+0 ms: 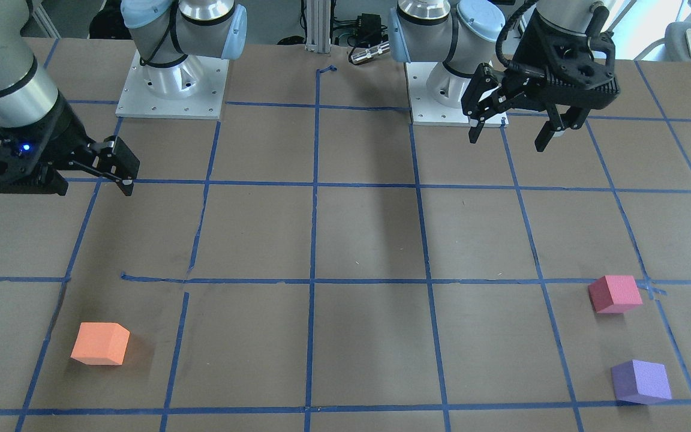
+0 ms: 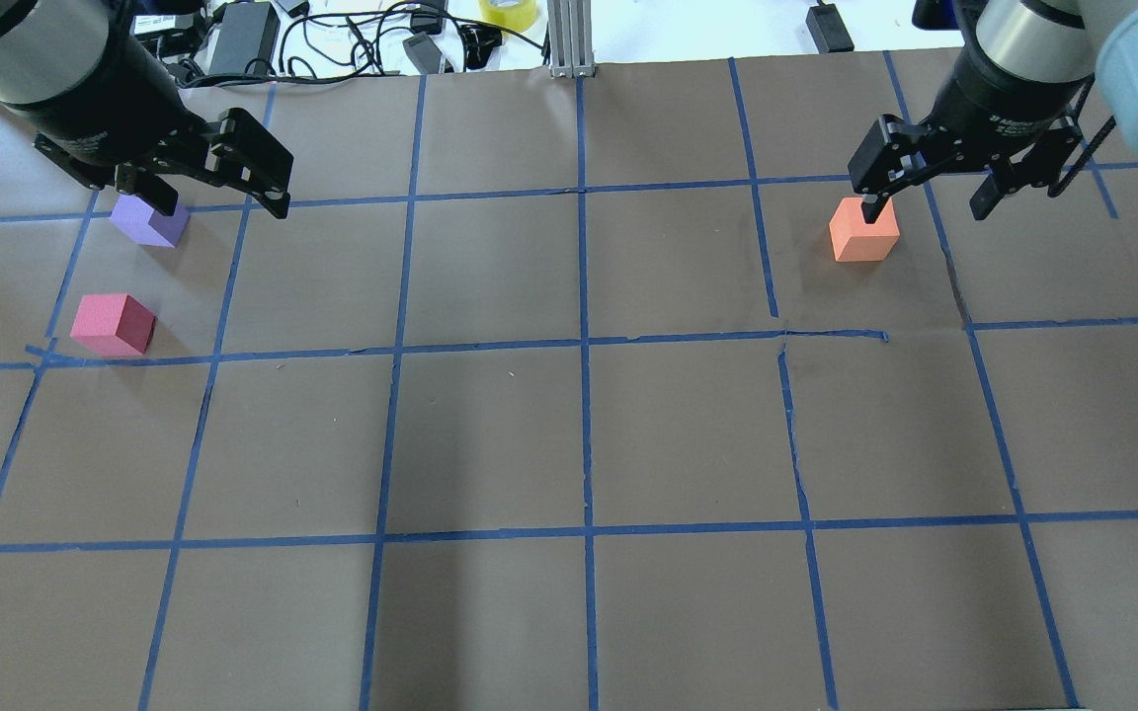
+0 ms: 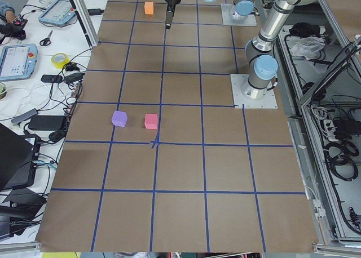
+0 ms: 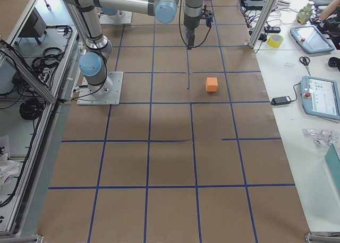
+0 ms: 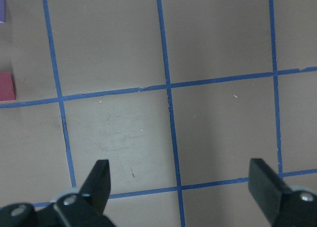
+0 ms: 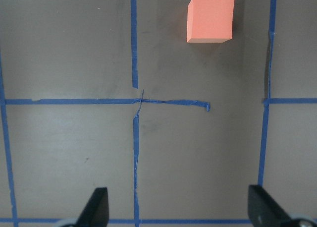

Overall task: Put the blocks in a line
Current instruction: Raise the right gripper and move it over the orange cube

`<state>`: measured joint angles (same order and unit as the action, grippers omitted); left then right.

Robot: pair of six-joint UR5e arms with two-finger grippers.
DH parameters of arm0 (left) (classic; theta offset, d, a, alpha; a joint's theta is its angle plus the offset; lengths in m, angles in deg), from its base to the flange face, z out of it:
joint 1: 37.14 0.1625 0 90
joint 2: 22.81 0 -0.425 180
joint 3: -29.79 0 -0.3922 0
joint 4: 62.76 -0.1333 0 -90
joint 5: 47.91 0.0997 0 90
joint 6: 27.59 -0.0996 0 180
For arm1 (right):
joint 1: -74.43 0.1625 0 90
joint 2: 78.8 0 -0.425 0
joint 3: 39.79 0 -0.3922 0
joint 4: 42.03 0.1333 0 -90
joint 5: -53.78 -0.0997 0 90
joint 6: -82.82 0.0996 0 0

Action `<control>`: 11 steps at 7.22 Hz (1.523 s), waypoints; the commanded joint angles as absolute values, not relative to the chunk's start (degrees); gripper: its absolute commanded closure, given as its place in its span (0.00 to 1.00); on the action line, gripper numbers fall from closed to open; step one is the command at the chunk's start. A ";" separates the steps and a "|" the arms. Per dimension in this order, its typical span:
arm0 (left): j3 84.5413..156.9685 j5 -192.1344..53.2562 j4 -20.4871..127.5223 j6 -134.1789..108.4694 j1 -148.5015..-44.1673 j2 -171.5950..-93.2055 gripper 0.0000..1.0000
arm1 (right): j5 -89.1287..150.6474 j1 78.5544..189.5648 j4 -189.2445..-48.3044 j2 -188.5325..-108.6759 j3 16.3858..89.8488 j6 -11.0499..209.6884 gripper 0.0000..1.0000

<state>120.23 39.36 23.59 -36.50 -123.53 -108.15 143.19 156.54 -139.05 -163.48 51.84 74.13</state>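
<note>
I'll grab the orange block [image 2: 863,230] next, right gripper on opposite sides, to line it up with the other blocks.
The orange block [image 2: 863,230] lies on the far right of the table; it also shows in the front view [image 1: 101,343] and the right wrist view [image 6: 210,19]. The pinkish-red block [image 2: 114,324] and the purple block [image 2: 149,219] lie close together but apart at the far left, and in the front view the pinkish-red block [image 1: 615,294] sits nearer the robot than the purple block [image 1: 640,381]. My left gripper [image 2: 218,202] hangs open and empty above the table, well away from the purple block, toward the robot. My right gripper [image 2: 928,207] hangs open and empty above the orange block's robot side.
Blue tape lines [image 2: 584,346] mark a grid on the brown table. The two arm bases [image 1: 171,90] stand at the robot's edge. Cables and power bricks [image 2: 352,39], a tape roll [image 2: 508,12] and a metal post [image 2: 569,39] lie beyond the far edge.
</note>
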 commanded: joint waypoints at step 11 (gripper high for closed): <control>120.22 38.84 23.55 -36.55 -123.62 -108.41 0.00 | 142.38 152.30 -170.61 -137.42 50.83 66.53 0.00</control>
